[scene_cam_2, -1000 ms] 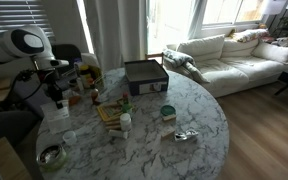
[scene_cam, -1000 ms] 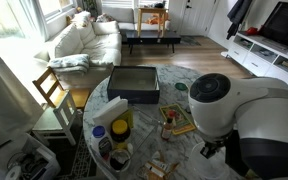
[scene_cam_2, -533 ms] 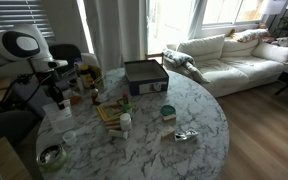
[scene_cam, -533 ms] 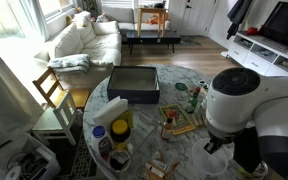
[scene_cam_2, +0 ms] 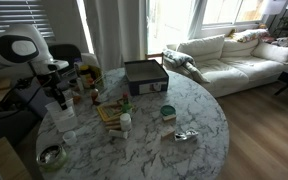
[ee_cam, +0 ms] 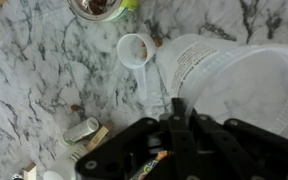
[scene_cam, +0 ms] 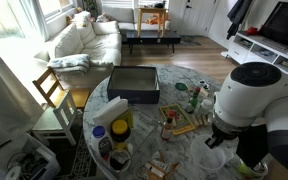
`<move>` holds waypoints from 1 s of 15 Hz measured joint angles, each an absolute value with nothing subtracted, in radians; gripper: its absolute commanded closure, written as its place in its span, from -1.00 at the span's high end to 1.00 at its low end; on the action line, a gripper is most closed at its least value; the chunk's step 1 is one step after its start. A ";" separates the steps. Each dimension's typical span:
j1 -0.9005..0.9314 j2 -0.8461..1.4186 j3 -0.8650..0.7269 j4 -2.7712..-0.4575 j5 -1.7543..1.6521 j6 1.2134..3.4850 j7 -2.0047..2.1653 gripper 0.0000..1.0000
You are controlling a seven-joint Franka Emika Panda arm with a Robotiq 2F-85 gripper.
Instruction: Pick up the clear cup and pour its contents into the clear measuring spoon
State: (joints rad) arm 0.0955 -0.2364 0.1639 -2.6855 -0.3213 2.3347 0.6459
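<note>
The clear cup (ee_cam: 234,85) is still tilted in my gripper beside the measuring spoon, so it needs to come upright on its base (ee_cam: 174,58) on the marble tabletop as my gripper releases it next.
In the wrist view my gripper (ee_cam: 174,122) comes in from the bottom, shut on the rim of the clear cup (ee_cam: 234,85). The cup is whitish-translucent, wide and low, and it is held tilted over the marble table with its base toward the clear measuring spoon (ee_cam: 136,50). The spoon lies on the marble table just left of the cup's rim. In an exterior view the gripper (scene_cam_2: 62,104) holds the cup (scene_cam_2: 64,119) on the table's near-left part. In the other exterior view the cup shows below the gripper.
The round marble table (scene_cam_2: 199,110) carries a black box (scene_cam_2: 145,75), a green-lidded jar (scene_cam_2: 168,113), a small white bottle (scene_cam_2: 126,121), a wooden tray (scene_cam_2: 109,112) and a dark jar with yellow lid (scene_cam: 121,128). A bowl (ee_cam: 96,8) lies beyond the spoon.
The arm has swung sideways over the table and the gripper has turned, so the held cup is now near the spoon.
</note>
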 measured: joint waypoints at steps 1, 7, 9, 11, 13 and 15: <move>0.090 -0.240 0.164 -2.691 -0.311 2.346 0.646 -0.98; 0.068 -0.257 0.160 -2.721 -0.265 2.413 0.646 -0.33; 0.060 -0.262 0.160 -2.732 -0.265 2.430 0.647 -0.19; 0.053 -0.268 0.160 -2.738 -0.265 2.437 0.647 0.12; 0.048 -0.279 0.160 -2.741 -0.265 2.437 0.647 0.39; 0.048 -0.296 0.160 -2.740 -0.257 2.437 0.638 0.69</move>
